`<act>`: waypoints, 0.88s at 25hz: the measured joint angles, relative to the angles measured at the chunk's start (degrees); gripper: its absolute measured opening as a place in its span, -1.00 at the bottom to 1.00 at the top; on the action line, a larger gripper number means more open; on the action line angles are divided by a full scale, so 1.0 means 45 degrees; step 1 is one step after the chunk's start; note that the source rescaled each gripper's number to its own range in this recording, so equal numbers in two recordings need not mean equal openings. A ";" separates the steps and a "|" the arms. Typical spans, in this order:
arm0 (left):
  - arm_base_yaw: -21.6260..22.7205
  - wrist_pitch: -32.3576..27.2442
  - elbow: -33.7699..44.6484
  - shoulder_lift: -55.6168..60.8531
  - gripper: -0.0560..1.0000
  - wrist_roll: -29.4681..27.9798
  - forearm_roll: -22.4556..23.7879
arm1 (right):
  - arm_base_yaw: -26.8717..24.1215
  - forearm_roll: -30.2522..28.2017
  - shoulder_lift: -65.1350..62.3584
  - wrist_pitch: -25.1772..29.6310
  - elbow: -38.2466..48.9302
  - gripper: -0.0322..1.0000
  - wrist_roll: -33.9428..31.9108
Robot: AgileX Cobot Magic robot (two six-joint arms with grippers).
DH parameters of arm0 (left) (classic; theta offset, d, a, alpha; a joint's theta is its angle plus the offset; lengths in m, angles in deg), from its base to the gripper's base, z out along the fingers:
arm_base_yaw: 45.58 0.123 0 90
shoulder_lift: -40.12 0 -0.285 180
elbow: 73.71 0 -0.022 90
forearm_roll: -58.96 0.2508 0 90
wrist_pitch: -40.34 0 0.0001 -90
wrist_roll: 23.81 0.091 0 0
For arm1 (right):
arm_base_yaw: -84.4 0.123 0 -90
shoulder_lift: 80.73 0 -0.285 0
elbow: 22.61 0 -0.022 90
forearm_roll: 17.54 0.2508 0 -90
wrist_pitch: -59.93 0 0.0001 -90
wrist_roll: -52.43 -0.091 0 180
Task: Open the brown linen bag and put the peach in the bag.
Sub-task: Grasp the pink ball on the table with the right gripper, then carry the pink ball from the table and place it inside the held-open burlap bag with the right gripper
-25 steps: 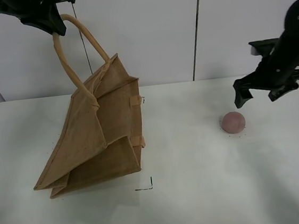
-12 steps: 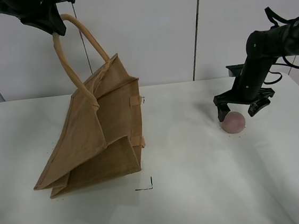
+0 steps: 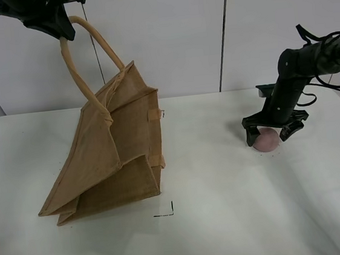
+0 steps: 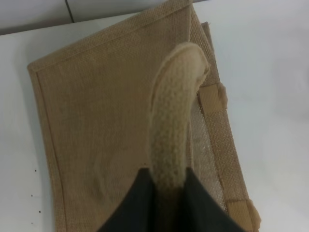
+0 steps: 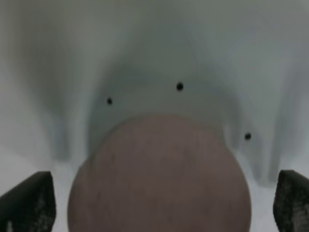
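My right gripper is going to put the peach in the brown linen bag (image 3: 114,148), so it will next grab the peach by its round body (image 3: 266,143).
The brown linen bag (image 3: 114,148) stands tilted on the left of the white table, one loop handle (image 3: 79,70) pulled up. My left gripper (image 3: 56,24) is shut on that handle at the top left; the left wrist view shows the handle (image 4: 175,125) pinched between the black fingers above the bag's panel (image 4: 101,125). The peach (image 3: 265,139) lies on the table at the right. My right gripper (image 3: 270,133) is open and straddles it from above. In the right wrist view the peach (image 5: 159,179) sits between the two fingertips (image 5: 29,200), with a gap on each side.
The white table (image 3: 228,219) spreads around both things. A small black corner mark (image 3: 168,211) lies in front of the bag. A white wall with a dark vertical seam (image 3: 223,33) stands behind the table. Cables hang from the right arm (image 3: 333,55).
My right gripper has come down and leftwards from above the peach and now straddles it, still open. The left gripper and the bag have not moved.
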 joint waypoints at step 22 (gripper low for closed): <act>0.0000 0.0000 0.0000 0.0378 -0.89 0.0040 0.0000 | 0.1470 0.4693 -0.2846 0.1496 -0.3300 -0.94 0.2422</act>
